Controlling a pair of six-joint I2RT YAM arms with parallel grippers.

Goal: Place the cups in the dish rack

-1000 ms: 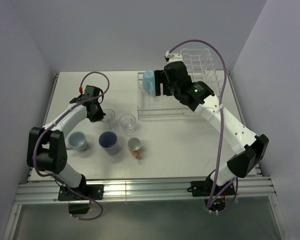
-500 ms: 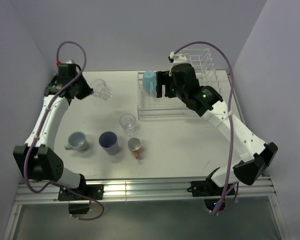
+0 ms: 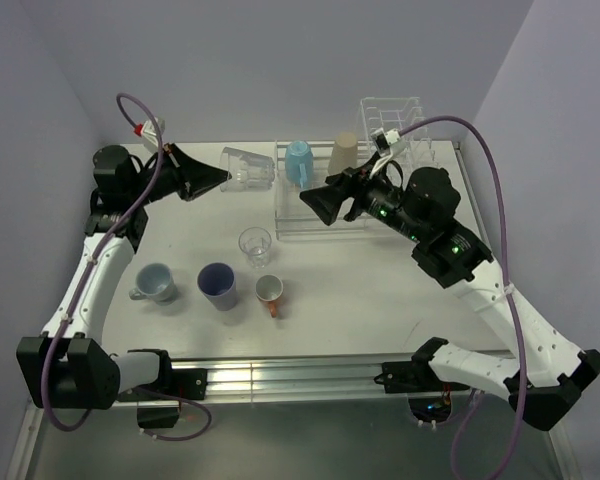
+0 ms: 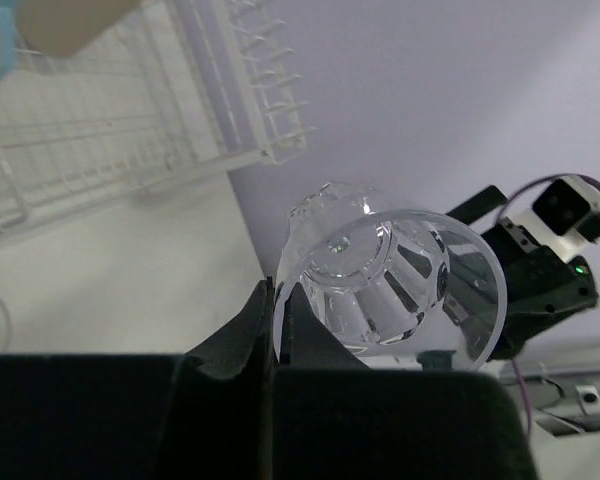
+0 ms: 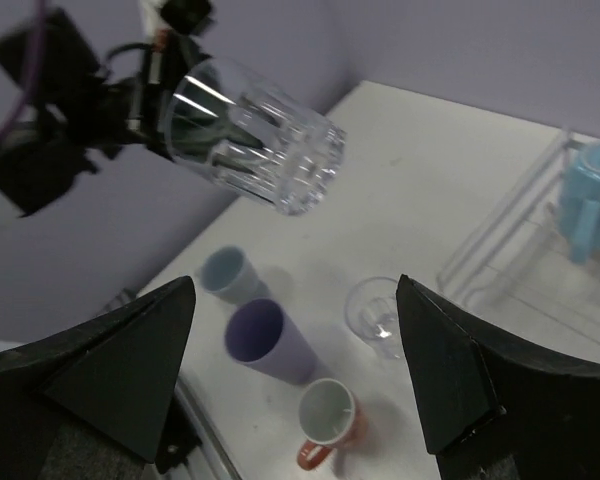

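The robot's right gripper needs to set the clear glass upside down in the dish rack (image 3: 325,222), so it should next grab around the clear glass's base end (image 3: 264,171) and leave the glass's rim free.
My left gripper (image 3: 216,176) is shut on the rim of a clear glass (image 3: 247,167), which hangs on its side in the air left of the dish rack (image 3: 325,222). In the left wrist view the fingers (image 4: 263,322) pinch the wall of that clear glass (image 4: 390,275). My right gripper (image 3: 314,203) stands open and empty above the rack's near left corner. A light blue cup (image 3: 298,160) and a tan cup (image 3: 343,152) stand in the rack. On the table are a second clear glass (image 3: 255,245), a purple cup (image 3: 217,284), an orange-handled mug (image 3: 269,291) and a grey-blue mug (image 3: 157,282).
The rack's taller section of upright dividers (image 3: 392,122) stands at the back right. Walls close in the table (image 3: 380,280) at the back and both sides. Between its open fingers the right wrist view shows the purple cup (image 5: 268,342), orange-handled mug (image 5: 330,415) and glass (image 5: 375,315).
The left gripper lifted the clear glass off the table and carried it up and right toward the rack, tipping it sideways. The right gripper left the tan cup, drew back and opened wider.
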